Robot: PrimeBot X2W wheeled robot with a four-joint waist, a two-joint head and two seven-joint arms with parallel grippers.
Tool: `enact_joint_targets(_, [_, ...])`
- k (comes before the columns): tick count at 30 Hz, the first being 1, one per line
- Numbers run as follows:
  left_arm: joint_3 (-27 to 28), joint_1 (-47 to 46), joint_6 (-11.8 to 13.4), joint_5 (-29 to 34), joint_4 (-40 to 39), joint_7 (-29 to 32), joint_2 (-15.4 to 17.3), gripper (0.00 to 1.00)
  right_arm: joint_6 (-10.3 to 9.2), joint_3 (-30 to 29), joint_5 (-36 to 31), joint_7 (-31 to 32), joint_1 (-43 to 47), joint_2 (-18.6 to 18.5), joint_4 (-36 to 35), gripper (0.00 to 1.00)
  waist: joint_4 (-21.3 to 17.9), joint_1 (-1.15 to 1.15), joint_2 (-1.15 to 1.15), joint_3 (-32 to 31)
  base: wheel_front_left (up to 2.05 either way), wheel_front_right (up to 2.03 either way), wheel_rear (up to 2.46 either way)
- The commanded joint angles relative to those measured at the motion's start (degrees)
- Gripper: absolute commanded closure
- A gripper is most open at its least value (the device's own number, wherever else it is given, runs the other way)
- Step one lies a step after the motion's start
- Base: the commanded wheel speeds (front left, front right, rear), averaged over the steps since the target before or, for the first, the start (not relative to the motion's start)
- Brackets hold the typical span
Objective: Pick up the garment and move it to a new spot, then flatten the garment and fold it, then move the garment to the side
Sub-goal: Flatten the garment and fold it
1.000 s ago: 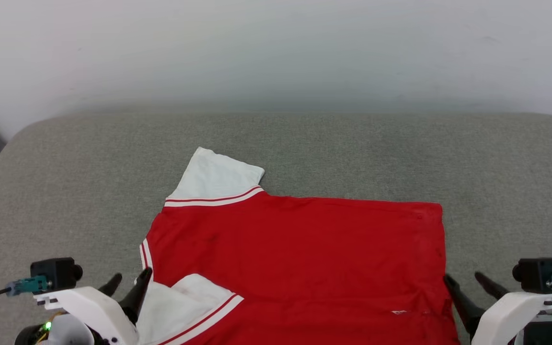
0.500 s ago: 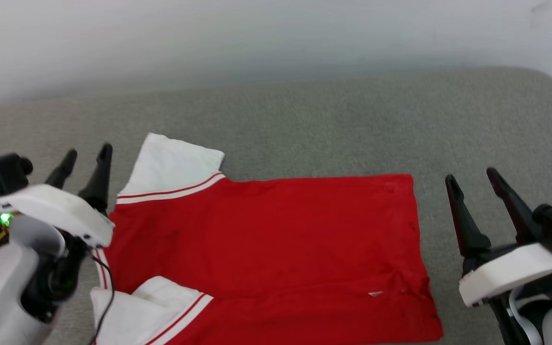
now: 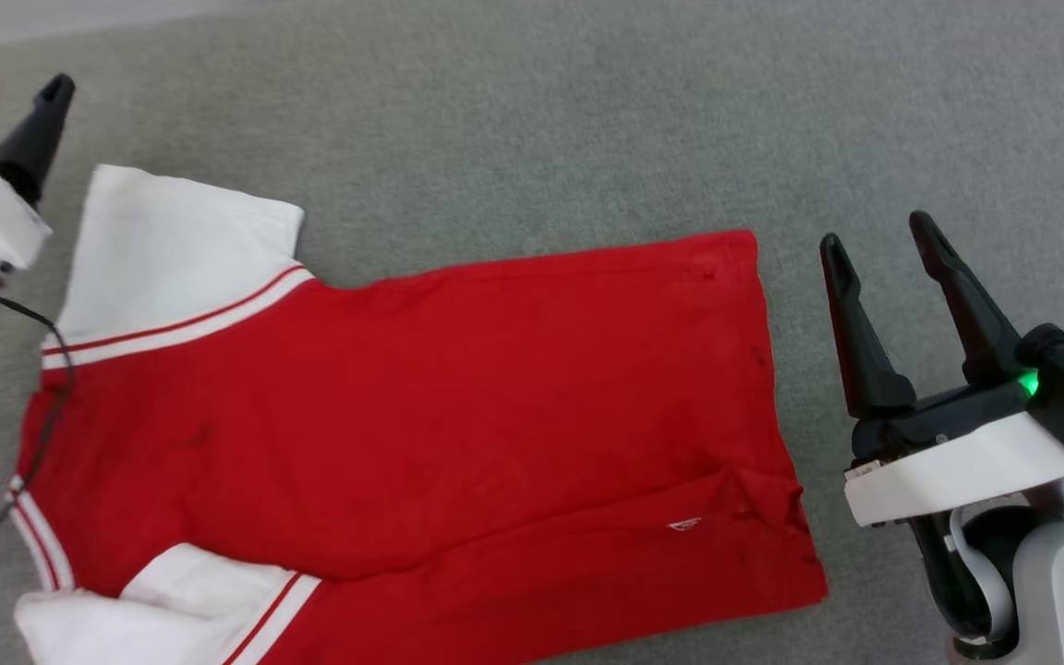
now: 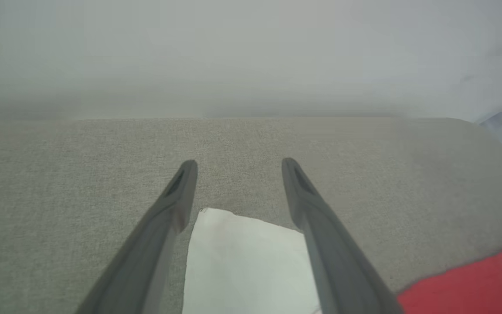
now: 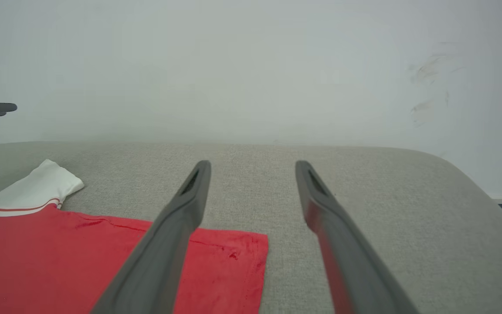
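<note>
My right gripper picks up the garment by its hem corner [image 3: 736, 253] on the side of the spread white sleeve next, to fold the garment [image 3: 421, 406].
The garment [image 3: 421, 406], a red T-shirt with white sleeves and red-white striped trim, lies mostly flat on the grey padded surface [image 3: 541, 120], plain side up. One white sleeve [image 3: 181, 245] spreads at the far left; the near sleeve [image 3: 163, 600] is folded onto the body. My left gripper [image 3: 19, 97] stands open above the surface just left of the far sleeve [image 4: 246, 261]. Right of the shirt's hem edge [image 5: 251, 261], my right gripper [image 3: 883, 245] is open and holds nothing.
A pale wall [image 5: 251, 65] runs behind the surface's far edge. The rounded right corner of the surface [image 5: 464, 174] drops toward the floor. A thin black cable [image 3: 42, 406] from my left arm hangs over the shirt's left edge.
The head camera has tilted down and closer, so the shirt looks larger. Both grippers have risen from the near edge and moved forward to either side of the shirt, still open.
</note>
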Motion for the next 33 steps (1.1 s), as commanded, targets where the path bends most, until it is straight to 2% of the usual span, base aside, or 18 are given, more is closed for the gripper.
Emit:
enact_joint_targets(1, [-1.0, -2.8, -1.0, 0.4, 1.3, 4.1, 1.8, 0.0, -0.02, 0.3, 0.7, -0.5, -1.1, 0.4, 0.4, 0.0, -2.9, -0.01, 0.0, 3.8, 0.0, 0.0, 0.0])
enact_joint_targets(7, [-4.6, -8.7, -3.2, -1.0, 3.7, 21.2, 7.1, 0.0, -0.02, 1.1, 2.6, -2.1, -1.6, 0.5, 1.5, 0.0, -5.2, -0.01, 0.0, 7.6, 0.0, 0.0, 0.0])
enact_joint_targets(12, [-6.3, -9.2, -1.3, -3.4, 5.1, 31.7, 9.5, 0.0, -0.02, 1.6, 4.8, -3.6, -1.8, 0.5, 3.2, 0.0, -6.4, -0.01, 0.0, 9.7, 0.0, 0.0, 0.0])
enact_joint_targets(14, [-7.0, -7.6, -0.2, -4.7, 5.8, 34.5, 9.0, 0.0, -0.02, 1.8, 5.2, -4.0, -2.2, 0.5, 3.8, 0.0, -6.7, -0.01, 0.0, 10.3, 0.0, 0.0, 0.0])
enact_joint_targets(15, [-7.2, -6.9, 0.3, -5.3, 6.0, 35.4, 8.7, 0.07, -0.02, 1.8, 5.6, -4.0, -2.3, 0.5, 4.2, 0.0, -6.9, -0.01, 0.0, 10.5, 0.0, 0.0, 0.0])
enact_joint_targets(16, [-7.5, -5.9, 0.9, -6.0, 6.2, 36.4, 8.4, 0.49, -0.02, 1.9, 5.8, -4.1, -2.4, 0.5, 4.6, 0.0, -7.0, -0.01, 0.0, 10.7, 0.0, 0.0, 0.0])
enact_joint_targets(17, [-7.8, -4.9, 1.2, -6.4, 6.3, 37.0, 8.0, 0.72, -0.02, 1.8, 6.1, -4.1, -2.5, 0.5, 4.8, 0.0, -7.1, -0.01, 0.0, 10.8, 0.0, 0.0, 0.0])
enact_joint_targets(18, [-7.9, -4.2, 1.4, -7.0, 6.4, 37.1, 7.5, 1.0, -0.02, 1.8, 6.4, -3.9, -2.6, 0.5, 5.2, 0.0, -7.1, -0.01, 0.0, 11.0, 0.0, 0.0, 0.0])
enact_joint_targets(25, [-7.6, -4.2, 0.7, -7.1, 6.6, 33.9, 4.7, 1.0, -0.02, 0.4, 8.1, 0.1, -4.3, 0.5, 7.8, 0.0, -5.9, -0.01, 0.0, 10.4, 0.0, 0.0, 0.0])
enact_joint_targets(29, [-7.7, -7.2, -0.5, -5.2, 6.0, 31.9, 4.0, 1.0, -0.02, -1.4, 10.4, 10.0, -6.4, 0.5, 11.5, 0.0, -3.9, -0.01, 0.0, 9.6, 0.0, 0.0, 0.0])
enact_joint_targets(33, [-8.2, -11.0, -1.7, -2.6, 3.5, 30.2, 2.7, 1.0, -0.02, -2.0, 10.8, 21.8, -8.8, -1.4, 13.3, 0.0, -0.3, -0.01, 0.0, 9.7, 0.0, 0.0, 0.0])
